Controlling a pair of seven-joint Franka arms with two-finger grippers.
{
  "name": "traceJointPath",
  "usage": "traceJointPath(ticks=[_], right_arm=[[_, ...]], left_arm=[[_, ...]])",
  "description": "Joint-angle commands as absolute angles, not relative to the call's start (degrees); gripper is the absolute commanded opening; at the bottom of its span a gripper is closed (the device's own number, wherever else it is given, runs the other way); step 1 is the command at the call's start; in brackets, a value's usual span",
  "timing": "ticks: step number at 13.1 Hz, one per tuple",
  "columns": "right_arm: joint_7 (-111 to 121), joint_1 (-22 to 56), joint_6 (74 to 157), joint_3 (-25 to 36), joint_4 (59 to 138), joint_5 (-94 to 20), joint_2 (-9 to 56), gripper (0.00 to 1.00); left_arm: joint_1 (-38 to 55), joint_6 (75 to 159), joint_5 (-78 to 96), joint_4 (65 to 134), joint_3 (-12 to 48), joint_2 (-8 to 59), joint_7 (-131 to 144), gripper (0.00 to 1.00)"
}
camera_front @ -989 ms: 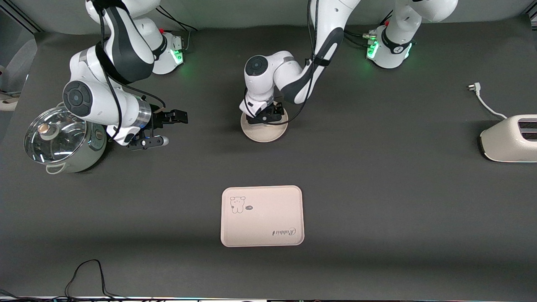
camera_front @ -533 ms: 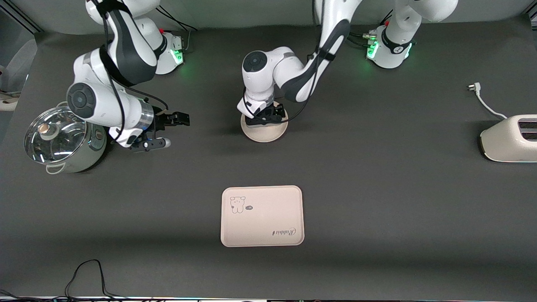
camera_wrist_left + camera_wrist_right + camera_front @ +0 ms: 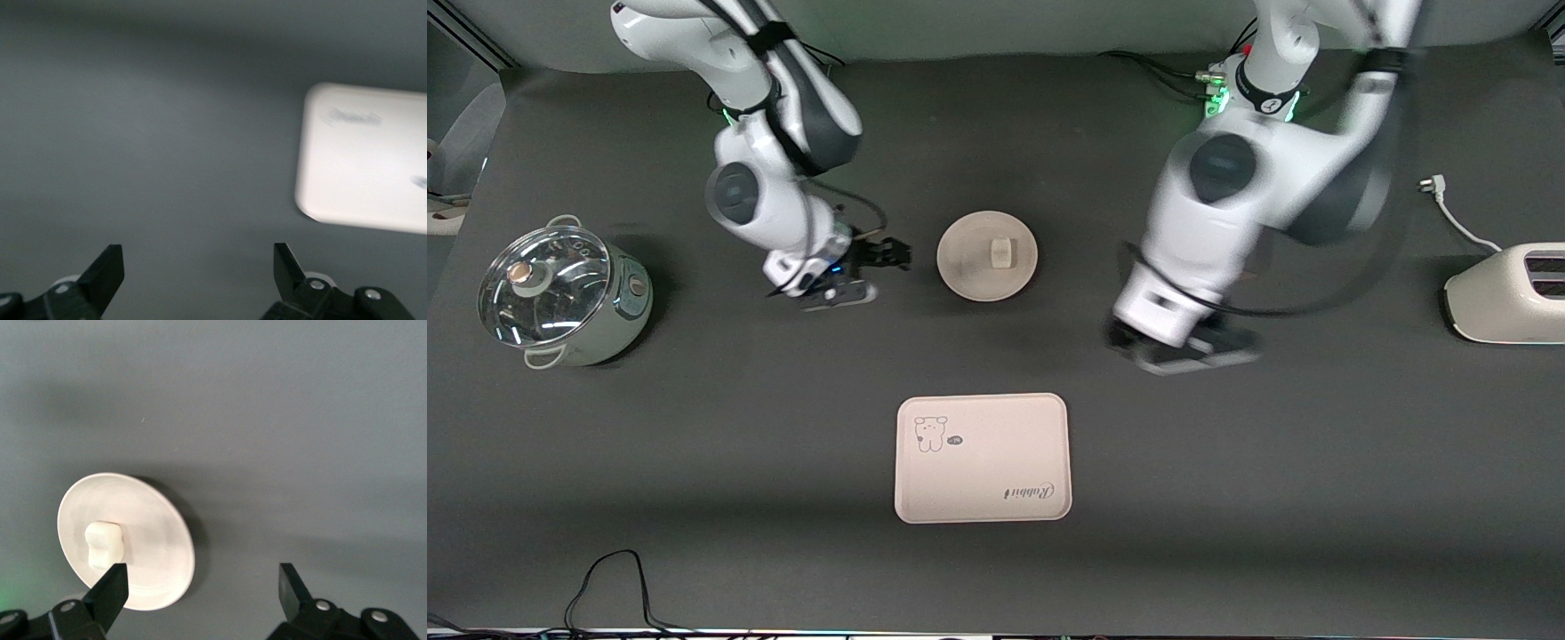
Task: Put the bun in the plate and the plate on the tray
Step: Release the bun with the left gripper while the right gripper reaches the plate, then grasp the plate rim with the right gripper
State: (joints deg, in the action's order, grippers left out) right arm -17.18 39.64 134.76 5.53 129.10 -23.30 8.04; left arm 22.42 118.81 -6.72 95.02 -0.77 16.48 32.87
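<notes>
My right gripper grabs the round plate by its thin rim (image 3: 941, 260) (image 3: 191, 568) next, since the plate spreads wider than the open fingers.
The small white bun (image 3: 1002, 252) lies in the round cream plate (image 3: 965, 267), nearer the robots than the tray. The cream-pink tray (image 3: 996, 453) with its bear drawing lies flat, nearer the front camera than the plate. My right gripper (image 3: 869, 272) hangs open just beside the plate, toward the right arm's end. Its wrist view shows the bun (image 3: 105, 545) on the plate (image 3: 157, 533), off to one side of the open gripper (image 3: 200, 577). My left gripper (image 3: 1183, 349) is open over bare table, toward the left arm's end. Its wrist view shows the empty gripper (image 3: 199, 257) and the tray (image 3: 363, 157).
A pot with a glass lid (image 3: 560, 298) stands at the right arm's end of the table. A white toaster (image 3: 1507, 293) with its loose plug cord (image 3: 1449, 213) sits at the left arm's end. A black cable (image 3: 614, 578) lies by the edge nearest the front camera.
The left gripper has lifted off the plate and swung toward the toaster end, leaving the bun in the plate. The right gripper has moved from beside the pot to beside the plate.
</notes>
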Motion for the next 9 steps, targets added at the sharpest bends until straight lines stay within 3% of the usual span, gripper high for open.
traceJointPath(ticks=[1, 6, 9], right_arm=[[-18.5, 44.7, 142.3, 6.2, 131.4, -30.0, 10.6, 1.0], [-18.4, 48.7, 149.4, 6.1, 135.3, -31.9, 13.3, 1.0], [-18.2, 53.0, 152.3, 6.2, 136.4, -38.0, 14.8, 1.0]], left_arm=[[14.6, 118.0, -7.0, 96.8, 0.5, 14.3, 24.1, 1.0], [3.9, 108.5, -0.4, 97.1, 0.5, 6.6, 6.6, 1.0], [1.9, 104.3, -0.1, 95.6, 0.4, 3.5, 5.0, 1.0]])
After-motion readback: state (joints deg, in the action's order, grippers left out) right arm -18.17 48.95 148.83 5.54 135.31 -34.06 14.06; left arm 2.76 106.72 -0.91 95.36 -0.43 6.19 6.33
